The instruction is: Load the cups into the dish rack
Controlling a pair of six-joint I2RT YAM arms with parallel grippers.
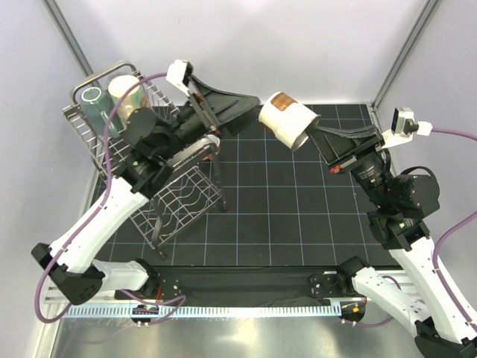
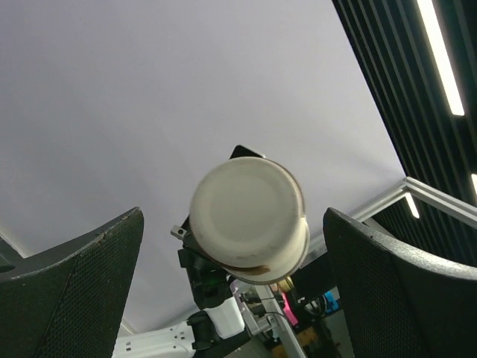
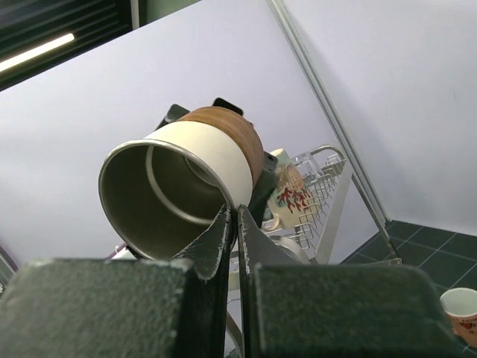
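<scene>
The cup's base (image 1: 276, 108) (image 2: 250, 220) lies just beyond my fingers, which stop short of the cup's brown part, so my left gripper should move about 4 cm to the right next and only then close on the cup.
My right gripper (image 1: 311, 133) is shut on the rim of the small brown-based cup (image 1: 289, 119) and holds it on its side in the air, base toward the left arm. In the right wrist view the fingers pinch the cup's (image 3: 179, 186) rim at my gripper (image 3: 237, 224). My left gripper (image 1: 252, 112) is open and empty, its fingers (image 2: 74, 291) apart just short of the cup's base (image 2: 250, 220), not touching it. The dish rack (image 1: 168, 212) stands at the left with the grey-teal tumbler (image 1: 93, 101) and the cream mug (image 1: 123, 89) in it. The clear glass is beside the cream mug.
The cream mug's red print (image 3: 287, 190) shows in the rack (image 3: 328, 186) behind the held cup. A small pale cup with pinkish print (image 3: 462, 309) stands on the dark gridded mat (image 1: 298, 216). Grey walls and frame posts (image 1: 402, 52) close in the back.
</scene>
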